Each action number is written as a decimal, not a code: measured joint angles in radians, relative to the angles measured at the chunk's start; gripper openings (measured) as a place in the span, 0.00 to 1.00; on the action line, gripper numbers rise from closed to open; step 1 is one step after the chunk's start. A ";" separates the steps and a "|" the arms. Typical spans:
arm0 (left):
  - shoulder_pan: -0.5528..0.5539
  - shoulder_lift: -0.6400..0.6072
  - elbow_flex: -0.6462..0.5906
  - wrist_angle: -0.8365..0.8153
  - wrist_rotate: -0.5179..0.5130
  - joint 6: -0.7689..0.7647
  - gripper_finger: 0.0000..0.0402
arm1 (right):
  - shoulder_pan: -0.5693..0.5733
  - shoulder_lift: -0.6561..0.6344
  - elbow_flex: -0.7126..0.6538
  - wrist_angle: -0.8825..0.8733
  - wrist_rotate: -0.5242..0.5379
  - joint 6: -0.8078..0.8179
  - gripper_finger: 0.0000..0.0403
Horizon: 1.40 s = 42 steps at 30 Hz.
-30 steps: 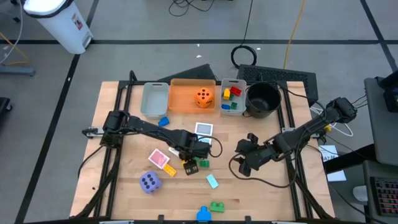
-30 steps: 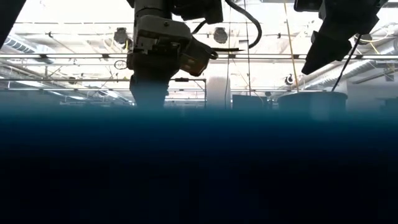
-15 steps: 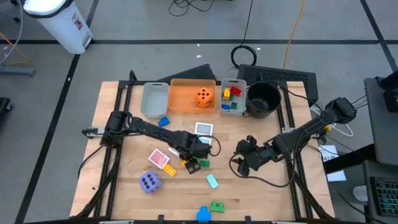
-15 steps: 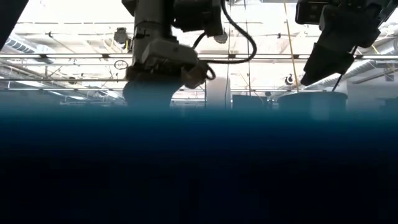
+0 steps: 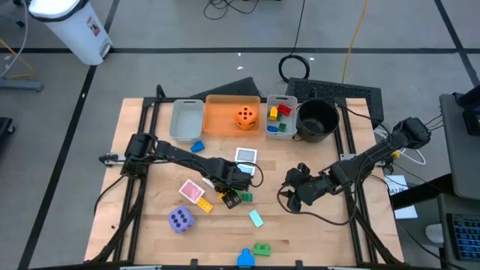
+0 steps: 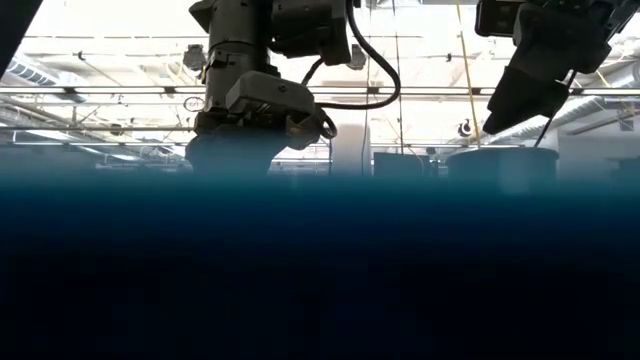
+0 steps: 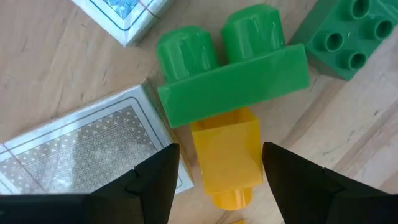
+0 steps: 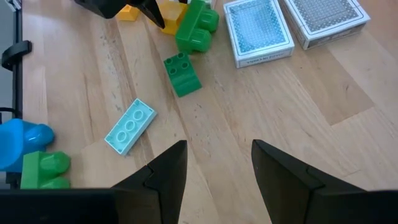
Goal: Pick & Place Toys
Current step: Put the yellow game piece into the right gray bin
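The yellow brick (image 7: 227, 158) should go in the small bin of bricks, so my left gripper should grab the brick by its flat sides next.
My left gripper (image 7: 221, 152) points down, open, over a yellow brick (image 7: 227, 158) that lies on the table against a green two-stud brick (image 7: 233, 74). Its fingers stand on either side of the yellow brick; whether they touch it I cannot tell. In the high view this gripper (image 5: 229, 187) is at the table's middle. My right gripper (image 5: 292, 193) hangs open above bare wood to the right, holding nothing. A purple die (image 5: 180, 219) lies on the table at the near left. An orange die (image 5: 245, 118) sits in the orange bin (image 5: 225, 124).
A grey-backed pack of cards (image 7: 81, 149) and a blue-backed pack of cards (image 7: 124, 15) lie close beside the yellow brick, and a dark green brick (image 7: 345, 31) lies nearby. A teal brick (image 5: 256, 218), a pink card (image 5: 192, 190), a grey bin (image 5: 187, 120), a small bin of bricks (image 5: 280, 118) and a black bowl (image 5: 316, 120) are around.
My left gripper has sunk toward the bricks and rolled about its own pointing line, its fingers staying apart. The bricks and cards lie where they were.
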 joint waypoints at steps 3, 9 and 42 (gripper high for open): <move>-0.004 0.001 0.000 0.001 -0.001 -0.009 0.57 | 0.000 0.000 0.000 0.000 0.000 -0.001 0.42; -0.009 0.011 -0.006 0.000 0.017 -0.016 0.39 | 0.000 0.000 0.000 0.000 0.000 0.000 0.42; 0.006 -0.402 -0.001 0.343 0.141 0.223 0.38 | -0.091 -0.001 0.027 0.799 -0.103 -0.500 0.42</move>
